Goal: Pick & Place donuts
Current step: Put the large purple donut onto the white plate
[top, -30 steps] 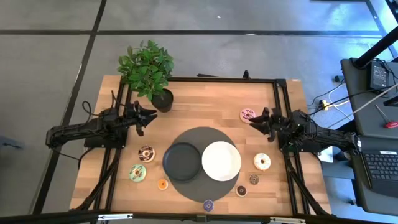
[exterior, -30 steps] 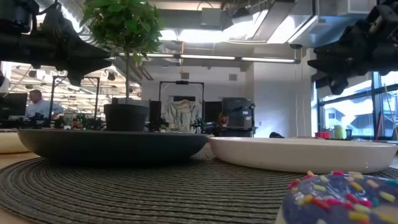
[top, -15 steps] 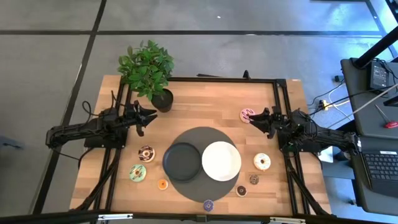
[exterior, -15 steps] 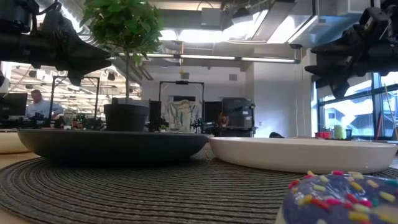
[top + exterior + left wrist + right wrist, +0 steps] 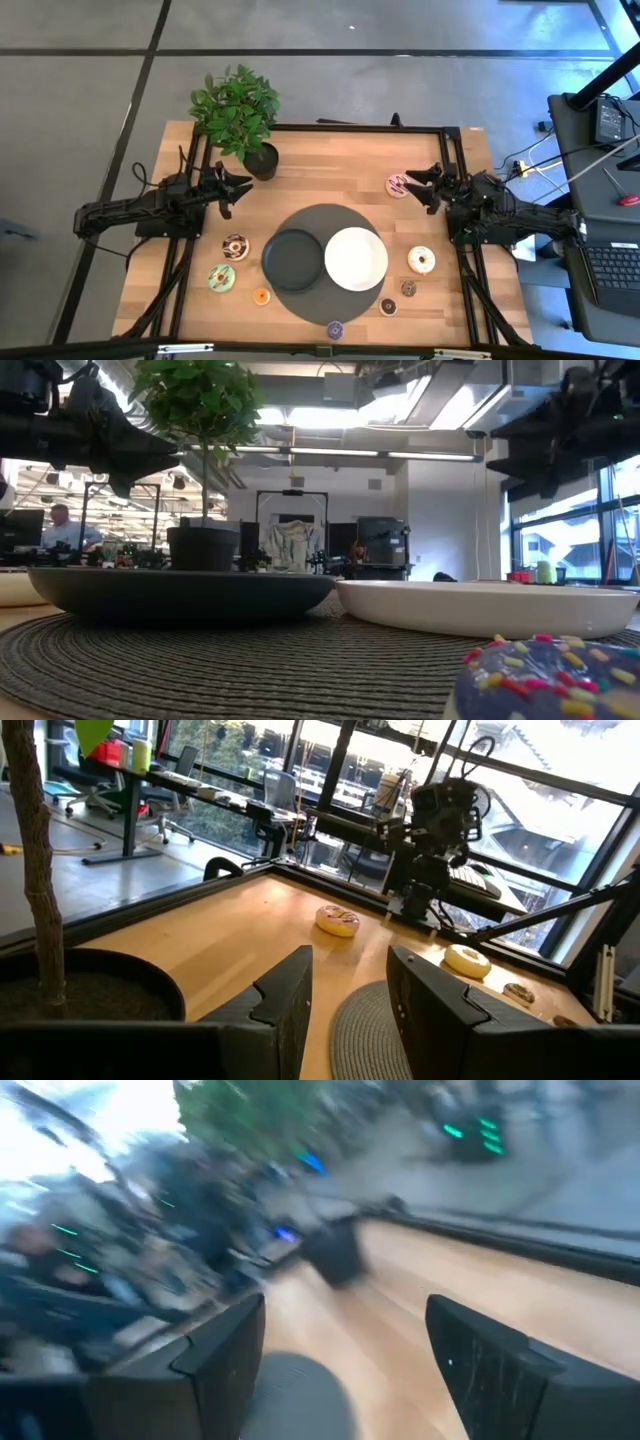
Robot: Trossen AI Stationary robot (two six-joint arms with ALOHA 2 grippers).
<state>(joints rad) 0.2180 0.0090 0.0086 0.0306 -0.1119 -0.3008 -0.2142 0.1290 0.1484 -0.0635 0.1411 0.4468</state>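
Observation:
My right gripper grabs the pink donut by its ring [image 5: 397, 186] beside the hole next, to place it on the white plate [image 5: 356, 259].
Eight donuts lie flat on the wooden table: pink [image 5: 397, 185], white [image 5: 421, 261], chocolate [image 5: 235, 246], green [image 5: 221, 278]. The minis are orange [image 5: 262, 296], purple [image 5: 335, 328] and two brown [image 5: 408, 288], [image 5: 388, 306]. My right gripper [image 5: 424, 187] hovers open just right of the pink donut, touching nothing. Its fingers stand wide apart in its blurred wrist view [image 5: 345, 1370]. My left gripper [image 5: 236, 188] waits open near the plant pot, with the pink donut [image 5: 337, 920] far ahead of it.
A dark grey plate [image 5: 280, 262] and a white plate [image 5: 360, 275] sit side by side on a round dark placemat [image 5: 330, 215] at the table's middle. A potted plant [image 5: 240, 115] stands at the far left corner. Bare wood lies along the far edge between plant and pink donut.
My right gripper has shifted slightly toward the table's far edge and risen a little, turning as it went, and it stays open beside the pink donut. Its wrist view is smeared by the motion. The donuts have stayed where they were.

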